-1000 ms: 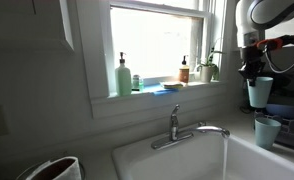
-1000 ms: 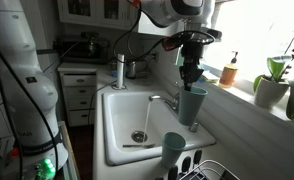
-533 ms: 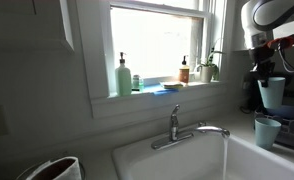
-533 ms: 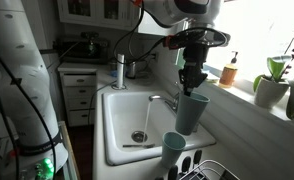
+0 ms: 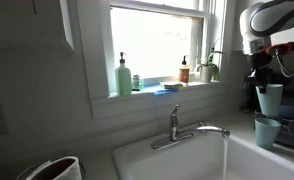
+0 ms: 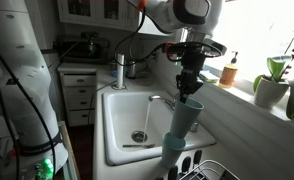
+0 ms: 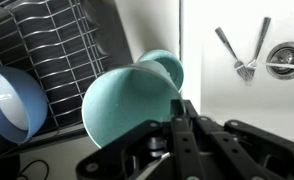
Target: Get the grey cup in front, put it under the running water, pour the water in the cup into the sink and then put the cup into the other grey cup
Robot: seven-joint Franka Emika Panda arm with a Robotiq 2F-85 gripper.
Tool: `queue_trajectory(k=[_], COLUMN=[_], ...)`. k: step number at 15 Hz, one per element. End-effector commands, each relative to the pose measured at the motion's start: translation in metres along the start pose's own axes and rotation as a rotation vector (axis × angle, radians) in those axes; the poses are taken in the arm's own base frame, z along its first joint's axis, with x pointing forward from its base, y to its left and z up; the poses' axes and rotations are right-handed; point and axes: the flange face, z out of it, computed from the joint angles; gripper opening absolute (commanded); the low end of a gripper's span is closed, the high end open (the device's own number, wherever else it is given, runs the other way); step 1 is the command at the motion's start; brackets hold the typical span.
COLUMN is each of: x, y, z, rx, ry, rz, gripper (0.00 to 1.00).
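The held cup would drop short if I opened now, because its base is above the standing cup, so my gripper should lower the held cup first.
My gripper (image 6: 190, 88) is shut on the rim of a grey-teal cup (image 6: 183, 119) and holds it upright just above the other grey cup (image 6: 174, 152), which stands on the counter beside the sink. The same shows in an exterior view, with the held cup (image 5: 271, 99) over the standing cup (image 5: 266, 131). In the wrist view the held cup (image 7: 127, 105) fills the middle, and the rim of the other cup (image 7: 168, 65) shows behind it. Water runs from the faucet (image 6: 163, 99) into the white sink (image 6: 122, 110).
A dish rack (image 7: 57, 50) with a blue bowl (image 7: 12, 100) stands beside the cups. Forks (image 7: 242, 55) lie in the sink by the drain. Bottles (image 5: 123, 76) and a plant (image 6: 275, 80) line the window sill.
The gripper has moved the held cup away from the faucet and down, so it now hangs right above the other grey cup.
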Motion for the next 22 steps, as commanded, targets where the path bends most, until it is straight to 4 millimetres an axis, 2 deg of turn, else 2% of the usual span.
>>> queue_trajectory(k=[1,6,22], x=[0.001,-0.001,-0.009], y=[-0.006,-0.012,-0.001], z=[0.011,0.028,0.058], rx=[0.027,0.017,0.029], ry=[0.022,0.017,0.037], rz=[-0.012,-0.023,-0.006], gripper=[0.01,0.01,0.01])
